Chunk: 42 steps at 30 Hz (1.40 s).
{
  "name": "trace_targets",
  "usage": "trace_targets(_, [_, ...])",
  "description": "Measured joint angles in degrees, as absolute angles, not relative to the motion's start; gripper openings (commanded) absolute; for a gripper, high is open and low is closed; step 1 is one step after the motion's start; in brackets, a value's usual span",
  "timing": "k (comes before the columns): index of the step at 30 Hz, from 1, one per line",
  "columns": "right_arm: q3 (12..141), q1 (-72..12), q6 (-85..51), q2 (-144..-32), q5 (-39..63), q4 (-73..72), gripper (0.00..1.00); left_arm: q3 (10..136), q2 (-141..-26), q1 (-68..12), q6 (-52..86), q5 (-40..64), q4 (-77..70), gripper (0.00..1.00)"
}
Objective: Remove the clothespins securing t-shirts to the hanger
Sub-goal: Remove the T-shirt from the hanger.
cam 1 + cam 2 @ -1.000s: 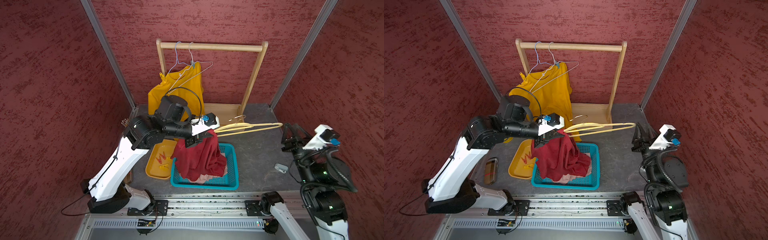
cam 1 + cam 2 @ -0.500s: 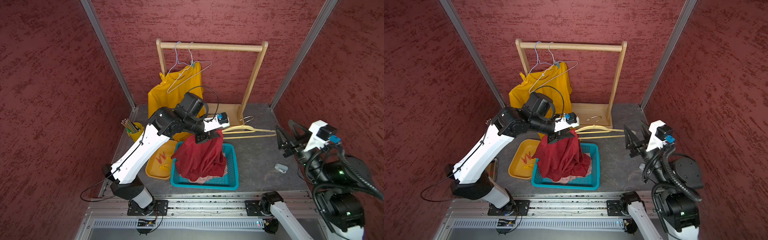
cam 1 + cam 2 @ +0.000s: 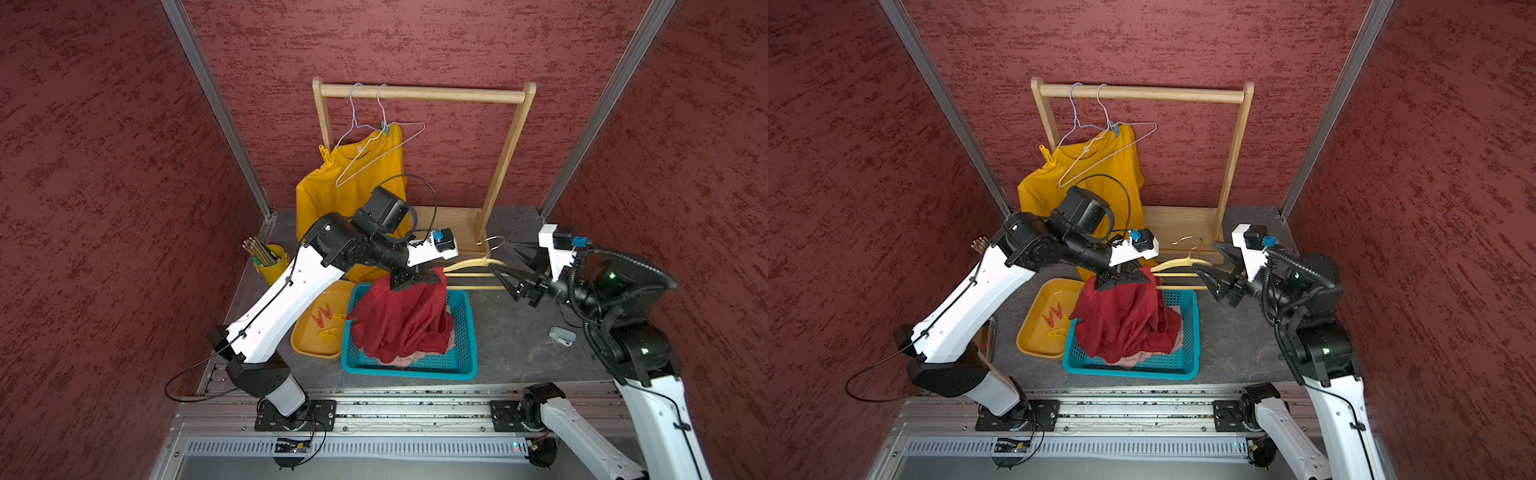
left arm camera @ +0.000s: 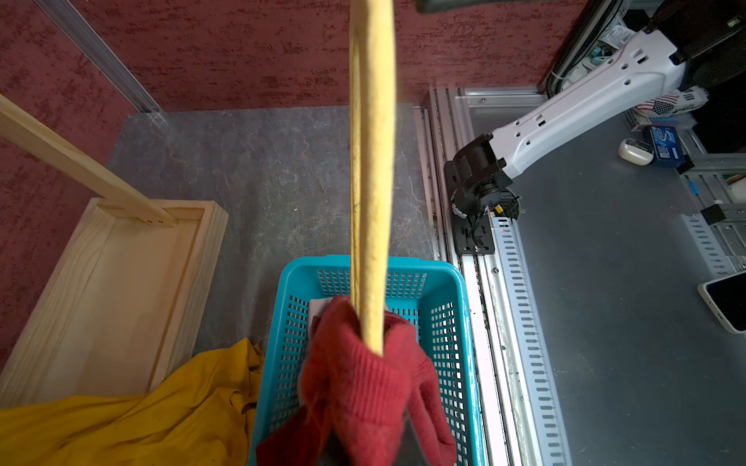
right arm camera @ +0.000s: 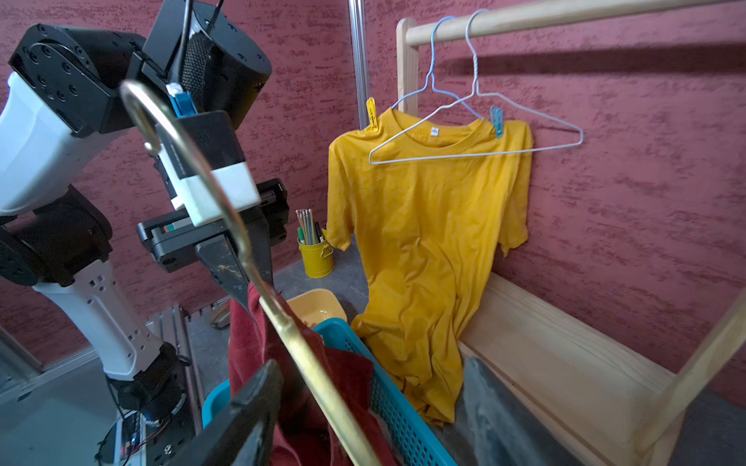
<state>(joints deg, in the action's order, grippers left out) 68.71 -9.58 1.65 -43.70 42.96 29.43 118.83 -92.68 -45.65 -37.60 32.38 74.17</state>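
Note:
The robot's right gripper needs to take hold of the pale wooden hanger by its part beside the gold hook (image 3: 473, 262), so that the hanger's other end slips out of the dark red t-shirt (image 3: 399, 320).
My left gripper (image 3: 419, 277) is shut on a bunch of the dark red t-shirt (image 3: 399, 320) and one end of a pale wooden hanger (image 3: 471, 266), above the blue basket (image 3: 415, 370). The shirt drapes into the basket over pale pink cloth (image 3: 411, 360). My right gripper (image 3: 505, 262) stands open around the hanger's gold hook (image 5: 193, 161), one finger (image 5: 242, 411) beside the stem. A mustard yellow t-shirt (image 3: 353, 187) hangs from a wire hanger, pinned by a yellow clothespin (image 5: 372, 117) and a light blue clothespin (image 5: 496, 121). Loose clothespins (image 3: 324, 316) lie in the yellow tray (image 3: 316, 347).
The wooden rack (image 3: 424, 93) and its base stand at the back, with a second bare wire hanger (image 3: 380, 158) on the rail. A yellow pencil cup (image 3: 270, 259) sits at the left. A small pale object (image 3: 562, 336) lies on the table near the right arm.
My left arm swung right, carrying the red shirt and wooden hanger over the basket. My right arm moved in toward the hanger and its jaws spread wider.

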Motion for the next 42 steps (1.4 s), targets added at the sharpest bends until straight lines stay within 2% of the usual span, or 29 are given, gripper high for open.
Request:
trace_targets(13, [62.8,-9.6,2.7,-45.3,47.5,27.1,0.73,117.9,-92.8,-44.8,-37.3,34.7,75.0,0.00])
trace_targets(18, [62.0,-9.6,3.5,-45.5,48.3,25.8,0.67,117.9,-92.8,-45.5,-36.7,34.5,75.1,0.00])
trace_targets(21, [61.4,-9.6,3.9,-45.6,49.3,24.9,0.56,117.9,-92.8,-45.6,-36.5,34.4,75.2,0.00])
trace_targets(23, [61.0,-9.6,4.2,-45.6,50.4,24.5,0.43,117.9,-92.8,-45.6,-36.3,34.4,75.2,0.00])
trace_targets(26, [60.0,-9.7,5.5,-45.1,52.4,23.6,0.28,117.9,-92.8,-45.6,-36.0,34.1,74.9,0.00])
trace_targets(34, [55.6,-10.0,9.1,-41.6,57.1,22.0,0.02,113.9,-91.8,-45.2,-35.7,32.7,71.5,0.00])
trace_targets(39, [53.8,-10.0,9.7,-40.4,57.8,21.1,0.00,107.3,-88.2,-45.5,-35.6,32.9,66.2,0.00])
trace_targets(42, [53.0,-10.1,10.2,-39.0,58.2,20.9,0.00,102.7,-85.4,-46.0,-35.3,32.9,61.9,0.05])
